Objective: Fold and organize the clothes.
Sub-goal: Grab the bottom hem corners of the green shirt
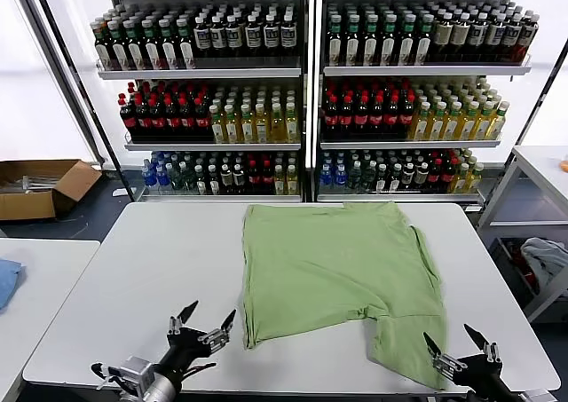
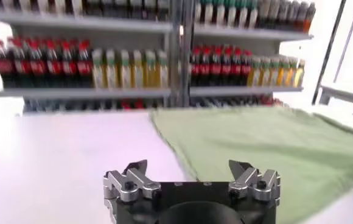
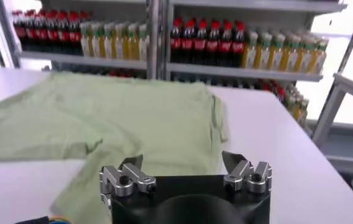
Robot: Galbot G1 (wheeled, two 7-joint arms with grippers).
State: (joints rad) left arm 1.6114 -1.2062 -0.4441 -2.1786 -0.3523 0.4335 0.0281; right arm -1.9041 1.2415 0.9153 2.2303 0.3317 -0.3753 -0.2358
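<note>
Next, my left gripper grabs the light green shirt by its hem corner [image 1: 252,339] to fold the shirt over lengthwise, with the near sleeve [image 1: 408,344] folded over too.
The light green shirt [image 1: 337,273] lies flat on the white table [image 1: 133,278], spread from the far edge toward the near right, with one sleeve hanging toward the front right. No collar, buttons or print show. My left gripper [image 1: 206,318] is open and empty near the front edge, just left of the shirt's near left corner. My right gripper [image 1: 454,340] is open and empty at the front right, beside the sleeve. The shirt also shows in the left wrist view [image 2: 262,146] beyond the open gripper [image 2: 188,167], and in the right wrist view [image 3: 134,122] beyond that gripper [image 3: 182,161].
Shelves of bottles [image 1: 302,91] stand behind the table. A cardboard box [image 1: 40,187] sits on the floor at the far left. A blue cloth [image 1: 7,282] lies on a side table at left. A grey-white cloth bundle [image 1: 546,260] sits in a rack at right.
</note>
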